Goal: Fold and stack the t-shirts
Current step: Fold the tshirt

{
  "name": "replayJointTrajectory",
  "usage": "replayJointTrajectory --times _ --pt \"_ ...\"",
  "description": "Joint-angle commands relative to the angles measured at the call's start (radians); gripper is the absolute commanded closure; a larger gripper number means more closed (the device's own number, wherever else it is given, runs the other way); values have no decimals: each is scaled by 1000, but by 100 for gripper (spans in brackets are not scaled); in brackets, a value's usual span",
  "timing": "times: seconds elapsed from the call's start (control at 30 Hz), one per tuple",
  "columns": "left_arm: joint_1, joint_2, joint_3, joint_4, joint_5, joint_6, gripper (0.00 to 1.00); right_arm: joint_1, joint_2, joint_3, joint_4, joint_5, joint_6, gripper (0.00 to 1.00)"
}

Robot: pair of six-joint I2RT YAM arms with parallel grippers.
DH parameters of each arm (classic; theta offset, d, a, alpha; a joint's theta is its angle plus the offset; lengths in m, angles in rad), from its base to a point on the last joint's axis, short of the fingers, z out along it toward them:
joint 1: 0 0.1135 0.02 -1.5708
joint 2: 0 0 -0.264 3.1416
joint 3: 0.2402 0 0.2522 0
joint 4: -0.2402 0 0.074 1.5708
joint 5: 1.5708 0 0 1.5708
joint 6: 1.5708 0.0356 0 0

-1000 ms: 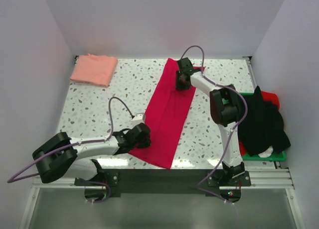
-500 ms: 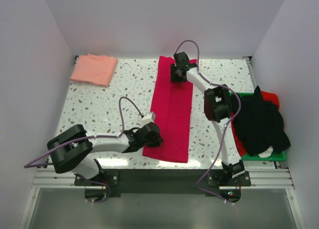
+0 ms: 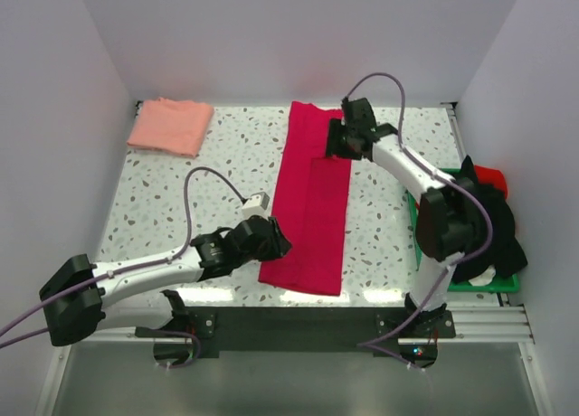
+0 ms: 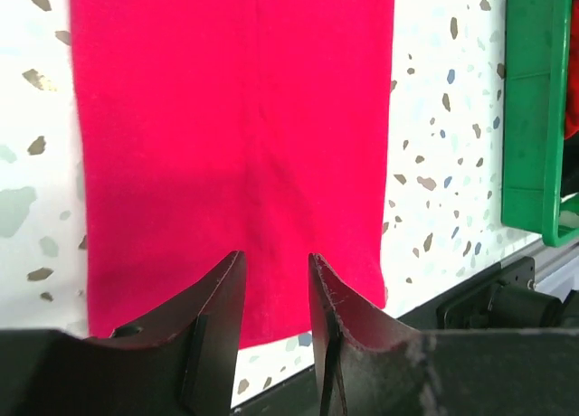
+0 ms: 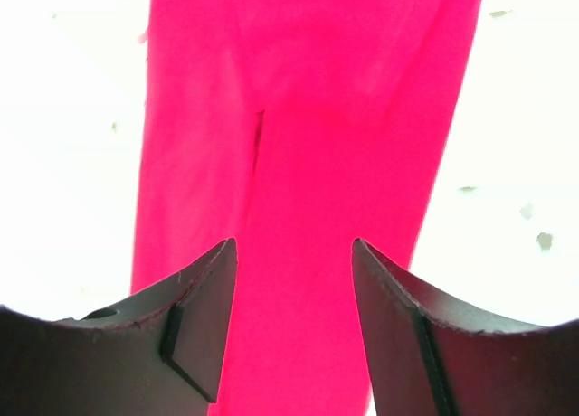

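Note:
I need to fold the crimson-red t-shirt, so next I need to grab the crimson-red t-shirt's near corner with my left gripper. I should leave its other near corner for my right gripper.
The crimson-red t-shirt lies flat as a long narrow strip down the middle of the table; it also fills the left wrist view and the right wrist view. The pale salmon-pink t-shirt lies folded at the far left corner. My left gripper is open and empty, just off the red shirt's near left edge; it also shows in the left wrist view. My right gripper is open and empty over the shirt's far right end; it also shows in the right wrist view.
A green tray at the right edge holds black and red clothes. White walls close in the table on three sides. The arm bases and a metal rail run along the near edge.
The red shirt has gone from a slanted strip to a straight one. Both grippers have let go of it and drawn slightly off; the left arm has stretched out, the right arm swung right.

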Motion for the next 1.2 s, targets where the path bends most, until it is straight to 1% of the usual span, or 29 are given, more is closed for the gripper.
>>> replayJointTrajectory --times 0.0,0.07,0.1,0.13,0.17,0.2,0.27,0.3,0.37,0.4,0.53,0.63,0.77,0.9,1.03,1.1,1.17 --pt "0 -60 -29 -116 -25 7 61 58 -228 -317 85 -53 146 43" --pt "2 -102 -59 -142 -11 3 60 129 -362 -453 137 -53 203 44" --pt "2 -112 -69 -148 6 1 60 153 -404 -568 147 -54 223 44" --pt "2 -132 -83 -154 15 0 60 196 -442 -621 156 -54 246 45" --pt "3 -137 -86 -173 20 -2 58 215 -514 -676 174 -82 287 45" --pt "3 -143 -86 -187 23 -2 57 229 -548 -768 176 -100 300 46" --pt "5 -155 -91 -205 23 0 54 236 -623 -848 144 -122 335 46" --pt "5 -160 -95 -210 20 1 53 236 -698 -921 130 -122 341 46" --pt "6 -171 -117 -201 18 -3 49 236 -780 -983 87 -131 366 46" --pt "8 -166 -125 -194 29 -7 48 236 -850 -1032 69 -136 375 46" --pt "15 -136 -155 -173 52 -23 46 236 -978 -1101 -26 -169 409 47" --pt "23 -134 -187 -153 60 -43 46 236 -1039 -1132 -60 -200 424 48" --pt "38 -148 -224 -109 64 -46 47 236 -1082 -1184 -79 -231 441 50" --pt "48 -119 -247 -50 101 -36 49 238 -1084 -1255 -46 -283 459 52" --pt "48 -82 -269 -6 130 -39 55 241 -1069 -1288 -11 -315 476 52" --pt "48 -73 -272 -10 132 -45 58 247 -1060 -1295 1 -329 479 53" --pt "48 -73 -272 -30 129 -49 63 250 -1056 -1289 -9 -334 472 53"
